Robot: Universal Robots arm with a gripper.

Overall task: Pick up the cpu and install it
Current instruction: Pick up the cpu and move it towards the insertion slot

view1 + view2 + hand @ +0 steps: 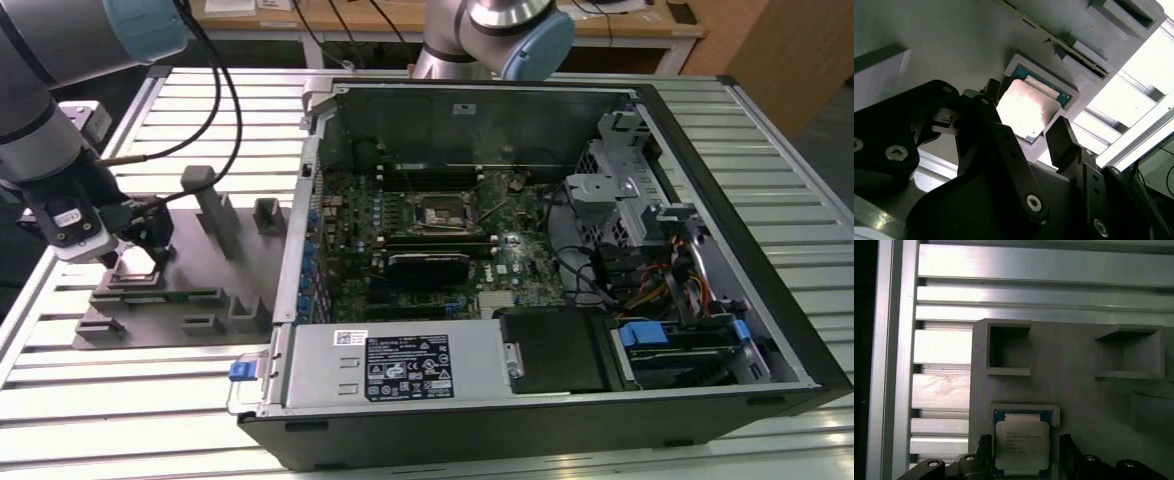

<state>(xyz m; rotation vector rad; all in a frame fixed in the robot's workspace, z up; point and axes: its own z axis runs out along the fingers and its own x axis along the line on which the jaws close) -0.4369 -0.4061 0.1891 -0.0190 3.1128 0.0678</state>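
Observation:
The gripper will next pick up the cpu by its two open side edges, since the pocket's side wraps around the cpu's corners and is open at the middle of the cpu's side.
The cpu (1021, 446) is a flat square chip with a shiny metal top. It lies in a shallow pocket of the grey fixture plate (1074, 385). My gripper (1024, 442) hangs just over it, open, one black finger (985, 446) on each side of the chip and small gaps between. In the second wrist view the cpu (1026, 107) sits between the same fingers (1061, 140), with my gripper (1025, 106) low over it. In the exterior view my gripper (134, 252) is down at the fixture plate (174, 290), at that view's left. The black cpu socket (441, 212) sits on the motherboard inside the open computer case.
The open computer case (747, 250) lies on the slatted aluminium table (120, 400), to the exterior view's right of the fixture. Upright grey blocks (214, 205) rise from the fixture near the gripper. Two empty pockets (1006, 347) lie beyond the cpu. Cables trail from the arm.

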